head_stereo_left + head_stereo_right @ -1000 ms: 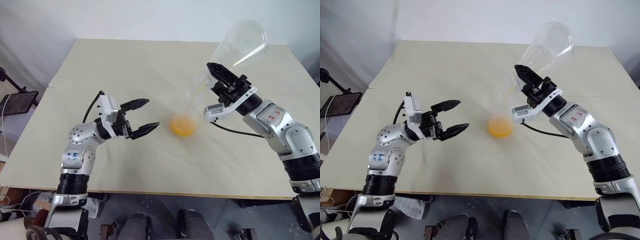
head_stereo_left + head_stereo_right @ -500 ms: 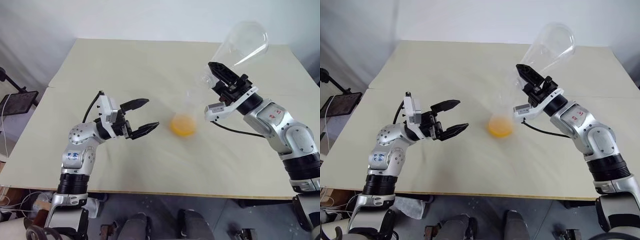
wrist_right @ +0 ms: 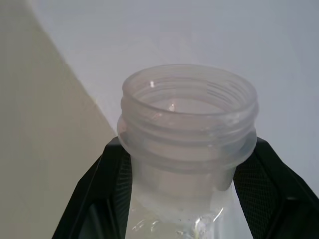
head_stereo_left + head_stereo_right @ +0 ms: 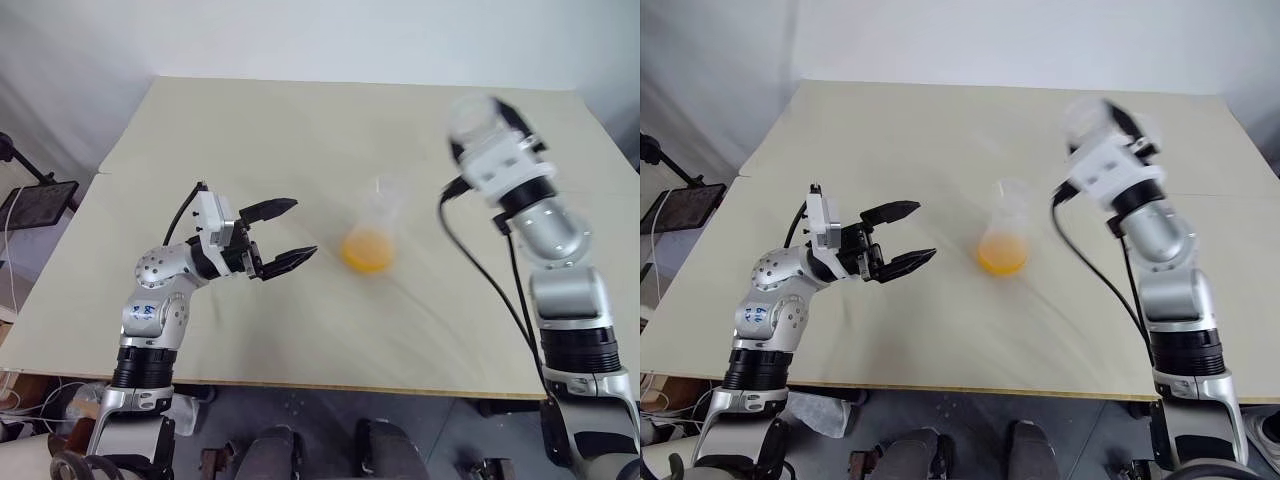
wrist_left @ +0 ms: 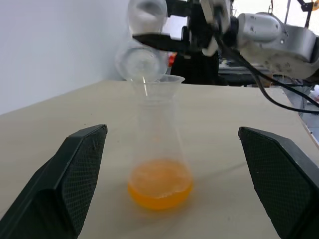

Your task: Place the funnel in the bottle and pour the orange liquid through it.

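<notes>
The clear flask [image 3: 189,119] is raised and tilted above the beige table and would fall if I opened now. My right gripper needs to keep holding it and should move it about 15 cm to the right and about 8 cm down first, then let go.
The bottle [image 4: 373,228] stands mid-table with the orange liquid [image 4: 366,251] pooled in its base. The clear funnel [image 4: 381,189] sits in its mouth; the left wrist view shows the funnel [image 5: 158,81] on the bottle [image 5: 160,130] above the liquid [image 5: 160,181]. My left gripper [image 4: 303,228] is open, level with the bottle and a short way to its left, holding nothing. My right gripper [image 4: 490,125] is raised right of the bottle, blurred, shut on the neck of a large clear flask [image 3: 189,119] whose threaded mouth faces the wrist camera.
The beige table [image 4: 250,130] has a seam across its middle and open room on all sides of the bottle. A black stand [image 4: 35,205] is off the table's left edge. The right arm's cable [image 4: 480,270] hangs above the table's right part.
The right arm has swung right, away from the bottle, and rolled the flask out of its tipped pouring pose. Left gripper and bottle have kept still.
</notes>
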Controlling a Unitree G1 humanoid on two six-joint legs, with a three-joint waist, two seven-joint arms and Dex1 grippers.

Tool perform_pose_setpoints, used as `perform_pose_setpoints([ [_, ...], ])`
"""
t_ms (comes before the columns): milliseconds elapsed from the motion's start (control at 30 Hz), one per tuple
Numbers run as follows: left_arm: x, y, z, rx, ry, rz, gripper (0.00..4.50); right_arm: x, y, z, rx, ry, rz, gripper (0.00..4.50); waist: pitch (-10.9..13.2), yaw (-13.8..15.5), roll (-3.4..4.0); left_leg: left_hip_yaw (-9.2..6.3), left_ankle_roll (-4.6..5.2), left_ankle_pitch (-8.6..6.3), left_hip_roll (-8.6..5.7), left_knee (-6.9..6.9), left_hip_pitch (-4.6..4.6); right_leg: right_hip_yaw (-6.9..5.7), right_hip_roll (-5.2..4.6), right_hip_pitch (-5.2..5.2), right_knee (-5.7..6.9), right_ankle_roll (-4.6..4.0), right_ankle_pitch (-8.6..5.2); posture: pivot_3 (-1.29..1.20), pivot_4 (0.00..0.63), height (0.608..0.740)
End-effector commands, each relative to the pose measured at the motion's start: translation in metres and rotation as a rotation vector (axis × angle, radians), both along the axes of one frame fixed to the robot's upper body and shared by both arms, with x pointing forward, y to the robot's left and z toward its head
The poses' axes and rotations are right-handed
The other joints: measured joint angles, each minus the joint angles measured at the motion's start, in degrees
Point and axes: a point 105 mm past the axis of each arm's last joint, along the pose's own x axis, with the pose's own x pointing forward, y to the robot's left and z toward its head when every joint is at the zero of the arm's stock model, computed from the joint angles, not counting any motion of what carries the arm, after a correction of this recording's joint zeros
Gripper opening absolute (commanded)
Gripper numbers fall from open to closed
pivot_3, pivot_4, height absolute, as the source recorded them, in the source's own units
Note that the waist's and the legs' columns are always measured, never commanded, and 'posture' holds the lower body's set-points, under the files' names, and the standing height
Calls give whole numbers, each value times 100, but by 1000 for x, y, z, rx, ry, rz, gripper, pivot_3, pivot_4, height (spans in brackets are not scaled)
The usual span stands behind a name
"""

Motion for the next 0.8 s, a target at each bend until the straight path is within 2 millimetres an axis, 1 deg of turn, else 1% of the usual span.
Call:
perform_pose_setpoints([
  [33, -1, 4, 10, -10, -33, -4, 4500, -12, -48, 15, 282, 21, -23, 2423, 0, 2, 0, -2, 0, 0, -1, 0, 0, 1, -1, 1, -1, 0, 0, 0, 150, 740],
  [67, -1, 4, 10, -9, -32, -4, 4500, -13, -62, 10, 363, 46, -25, 2423, 0, -4, 0, -5, 0, 0, -2, -2, 0, 3, -3, 1, -1, 0, 0, 0, 150, 740],
  [133, -1, 3, 10, -5, -29, -9, 4500, -13, -90, -7, 522, 116, -55, 2423, 0, -15, 0, -4, 0, 0, -1, -8, 0, 4, -2, 0, -2, 0, 0, 0, 150, 740],
  [167, 0, 3, 10, -4, -28, -12, 4500, -13, -98, -12, 575, 140, -58, 2423, 0, -16, 0, -4, 0, 0, 1, -9, 0, 3, -1, 0, -2, 0, 0, 0, 150, 740],
  [200, 0, 2, 10, -4, -27, -13, 4500, -13, -107, -17, 587, 141, -97, 2423, 0, -18, 0, -1, 0, 0, 1, -9, 1, 3, -1, 0, -2, 0, 0, 0, 150, 740],
  [233, 0, 2, 10, -2, -26, -17, 4500, -13, -116, -24, 675, 149, -71, 2423, 0, -21, 0, 4, 0, 0, 1, -9, 1, 3, -1, -2, -2, 0, 0, 0, 150, 740],
  [267, 1, 1, 10, -3, -24, -21, 4500, -12, -133, -37, 702, 179, -153, 2423, 0, -20, 0, 6, 0, 0, 1, -8, 2, 3, -1, -2, -1, 0, 0, 0, 150, 740],
  [300, 1, 0, 10, -2, -24, -26, 4500, -12, -141, -49, 745, 218, -159, 2423, 0, -18, 0, 12, 1, 0, 1, -8, 2, 2, 1, -3, -1, 0, 0, 0, 150, 740],
  [333, 1, -1, 11, -1, -23, -28, 4500, -12, -145, -56, 772, 246, -156, 2423, 0, -13, 0, 14, 1, 1, 1, -8, 5, 3, 1, -2, 0, 0, 0, 0, 150, 740],
  [400, 1, -1, 11, 1, -24, -33, 4500, -12, -151, -65, 779, 270, -169, 2423, 0, -22, 1, 15, 3, 2, 0, -9, 6, 6, 0, -2, 0, 0, 0, 0, 150, 740],
  [467, 1, -2, 11, -1, -24, -33, 4500, -11, -152, -66, 787, 262, -154, 2423, 0, -25, 1, 17, 3, 2, 0, -10, 6, 7, 0, -4, 0, 0, 0, 0, 150, 740],
  [533, 0, -2, 11, -1, -23, -32, 4500, -11, -152, -66, 802, 258, -136, 3152, 0, -27, 1, 16, 3, 2, 0, -9, 6, 8, -2, -3, 0, 0, 0, 0, 150, 740],
  [567, 0, -2, 11, -1, -22, -33, 4500, -11, -151, -66, 807, 266, -116, 3403, 0, -28, 1, 16, 3, 2, 3, -9, 7, 8, -2, -3, 0, 0, 0, 0, 150, 740],
  [667, -1, -1, 11, 2, -21, -32, 4500, -13, -156, -64, 801, 248, -133, 4313, 0, -26, 1, 16, 3, 2, 3, -9, 6, 9, -2, -4, 0, 0, 0, 0, 150, 740],
  [700, -1, -1, 11, 3, -21, -29, 4500, -17, -155, -61, 787, 243, -124, 4432, 0, -25, 1, 17, 3, 2, 2, -9, 5, 9, -2, -4, 0, 0, 0, 0, 150, 740],
  [800, -2, 2, 10, 6, -17, -23, 4500, -28, -153, -52, 752, 244, -83, 4432, 0, 9, 1, 9, 3, 2, 0, -8, 2, 13, -4, -4, -1, 0, 0, 0, 150, 740],
])
